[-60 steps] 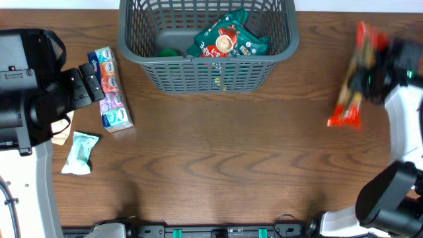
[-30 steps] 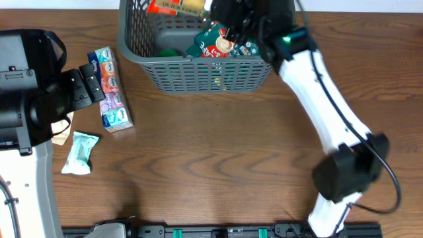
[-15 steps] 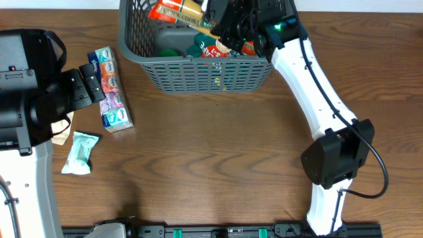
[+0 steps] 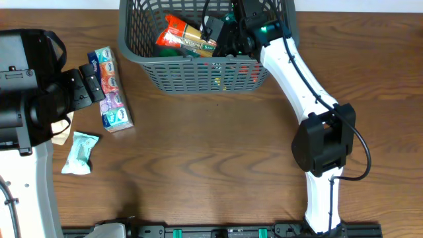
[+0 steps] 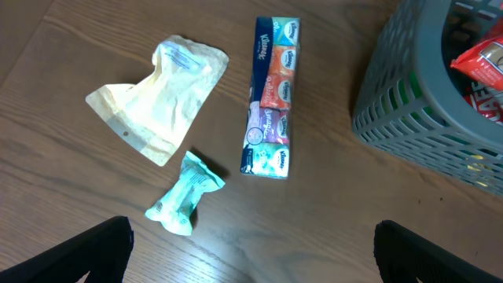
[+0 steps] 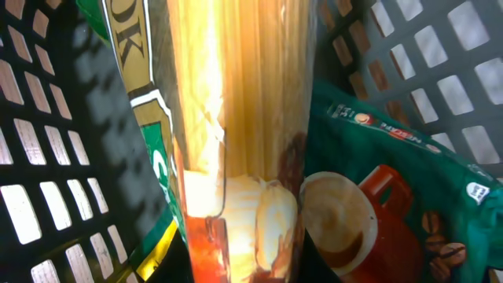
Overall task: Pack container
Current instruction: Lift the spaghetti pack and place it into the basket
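My right gripper opens next, since the pasta packet (image 4: 182,36) lies within the container's sides beside the coffee packet and would rest inside.
The container, a dark grey lattice basket (image 4: 198,76), stands at the table's far middle; it also shows in the left wrist view (image 5: 424,118). My right gripper (image 4: 225,36) reaches inside it, shut on a long red and yellow pasta packet (image 4: 182,36) that lies slanted across the basket. In the right wrist view the pasta packet (image 6: 236,118) fills the middle, over a green and red coffee packet (image 6: 393,196), with the basket wall (image 6: 440,47) behind. My left gripper (image 5: 251,251) is open and empty at the table's left side (image 4: 89,82).
On the table left of the basket lie a multicoloured tissue pack (image 4: 111,89) (image 5: 271,98), a small teal packet (image 4: 79,152) (image 5: 185,195) and a cream pouch (image 5: 157,98). A green item (image 4: 168,49) lies in the basket's left part.
My right arm has swung from the table's right side into the basket with the pasta packet and lowered it inside. The left arm has not moved.
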Available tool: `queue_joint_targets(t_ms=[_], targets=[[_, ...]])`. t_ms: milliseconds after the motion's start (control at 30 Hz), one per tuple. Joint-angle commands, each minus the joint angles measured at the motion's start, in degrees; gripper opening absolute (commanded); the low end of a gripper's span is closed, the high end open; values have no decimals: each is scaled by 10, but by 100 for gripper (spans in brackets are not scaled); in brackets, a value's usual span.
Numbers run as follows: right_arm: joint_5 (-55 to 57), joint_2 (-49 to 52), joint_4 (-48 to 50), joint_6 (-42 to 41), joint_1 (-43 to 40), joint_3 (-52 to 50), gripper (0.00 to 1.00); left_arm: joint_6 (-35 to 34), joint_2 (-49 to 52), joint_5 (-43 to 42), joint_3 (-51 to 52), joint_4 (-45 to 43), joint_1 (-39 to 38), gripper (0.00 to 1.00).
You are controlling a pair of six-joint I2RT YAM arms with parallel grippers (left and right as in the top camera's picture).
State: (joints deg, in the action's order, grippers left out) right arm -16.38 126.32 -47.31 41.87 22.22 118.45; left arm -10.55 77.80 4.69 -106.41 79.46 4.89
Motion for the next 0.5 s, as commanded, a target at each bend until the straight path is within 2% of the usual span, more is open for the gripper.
queue_joint_targets(t_ms=[0, 100, 133, 167, 200, 267, 333, 467], targets=[[-27, -15, 8, 0, 5, 26, 1, -5, 1, -2, 2, 0, 3, 99], [-28, -15, 5, 0, 5, 26, 2, -5, 1, -2, 2, 0, 3, 99], [-28, -15, 5, 0, 5, 26, 8, -5, 1, -2, 2, 0, 3, 99], [-28, -15, 5, 0, 5, 26, 10, -5, 1, -2, 2, 0, 3, 99], [-27, -15, 5, 0, 5, 26, 16, -5, 1, -2, 2, 0, 3, 99], [-27, -15, 5, 0, 5, 26, 41, -5, 1, -2, 2, 0, 3, 99], [-27, -15, 5, 0, 5, 26, 52, -5, 1, -2, 2, 0, 3, 99], [-27, -19, 8, 0, 5, 26, 55, -5, 1, -2, 2, 0, 3, 99]])
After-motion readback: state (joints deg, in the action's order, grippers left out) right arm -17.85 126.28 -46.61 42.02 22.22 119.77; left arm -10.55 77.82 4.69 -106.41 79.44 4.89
